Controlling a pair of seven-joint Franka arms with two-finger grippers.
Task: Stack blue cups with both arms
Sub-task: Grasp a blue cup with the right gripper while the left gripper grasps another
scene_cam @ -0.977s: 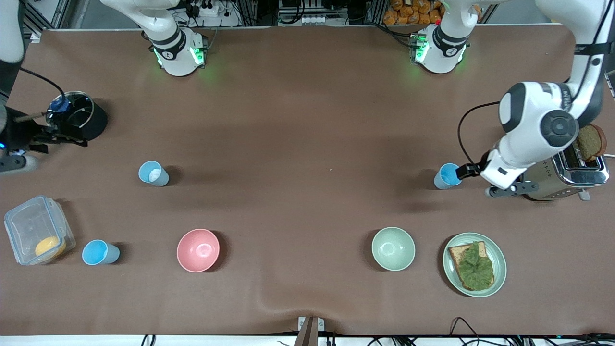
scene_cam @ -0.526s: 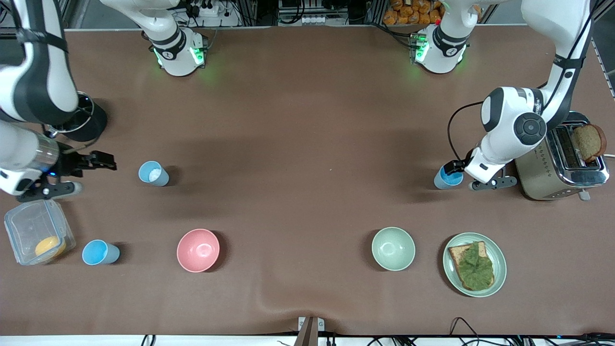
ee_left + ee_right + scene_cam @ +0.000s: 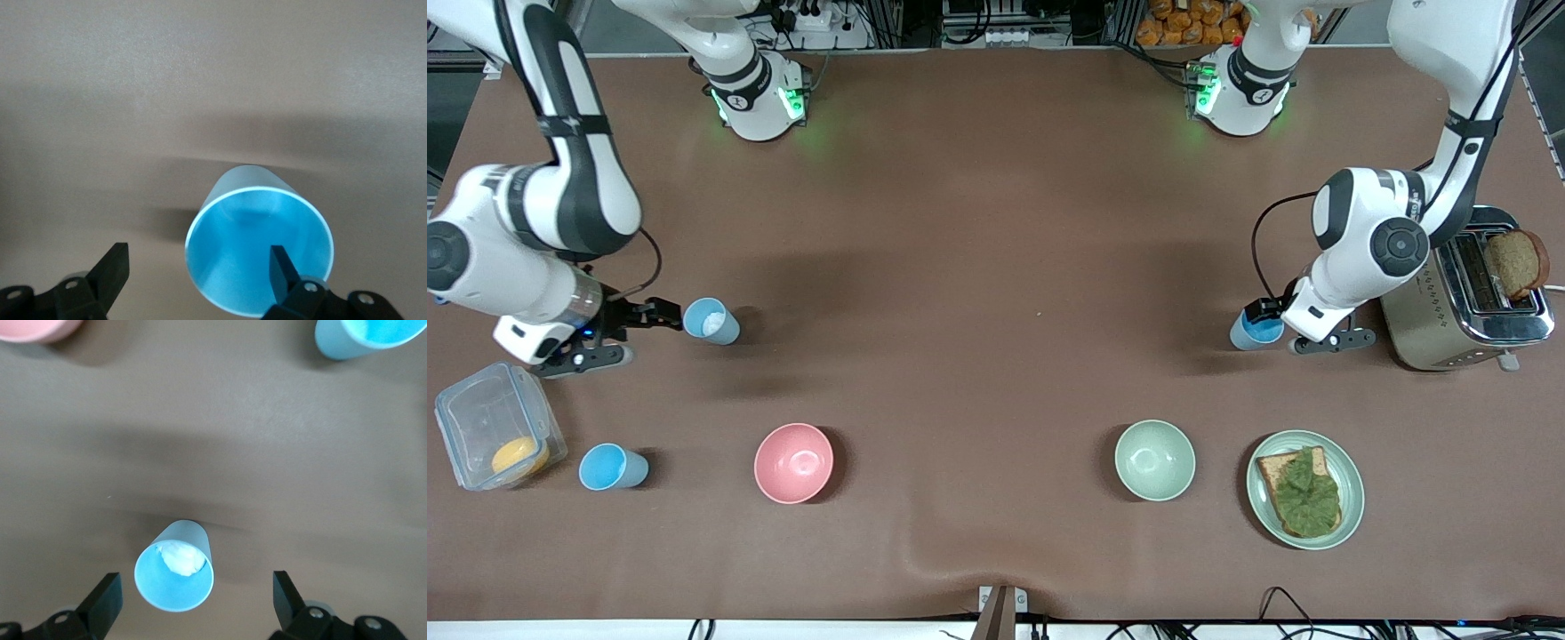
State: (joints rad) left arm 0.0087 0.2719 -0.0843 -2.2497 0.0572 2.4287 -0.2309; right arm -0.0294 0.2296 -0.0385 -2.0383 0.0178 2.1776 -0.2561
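Observation:
My right gripper will grab the pale blue cup by its rim (image 3: pixel 690 309) next. I will then stack that cup with the brighter blue cup.
A pale blue cup (image 3: pixel 711 321) with a white lump inside stands toward the right arm's end of the table. My right gripper (image 3: pixel 667 314) is open well above it; in the right wrist view the cup (image 3: pixel 175 577) sits between the spread fingers (image 3: pixel 105 595), nearer one of them. A brighter blue cup (image 3: pixel 1254 329) stands toward the left arm's end. My left gripper (image 3: pixel 1263 312) is open at its rim; in the left wrist view one finger (image 3: pixel 280 263) is over the cup's mouth (image 3: pixel 257 247) and the other is outside it. Another sky-blue cup (image 3: pixel 612 468) stands nearer the front camera.
A pink bowl (image 3: pixel 793 462) and a pale green bowl (image 3: pixel 1154 460) stand nearer the camera. A plate (image 3: pixel 1352 498) holds toast with greens. A toaster (image 3: pixel 1449 320) with bread stands beside the left gripper. A clear plastic box (image 3: pixel 480 418) lies by the sky-blue cup.
My right arm has come down, its gripper still above the pale cup. My left gripper has come down to the brighter blue cup.

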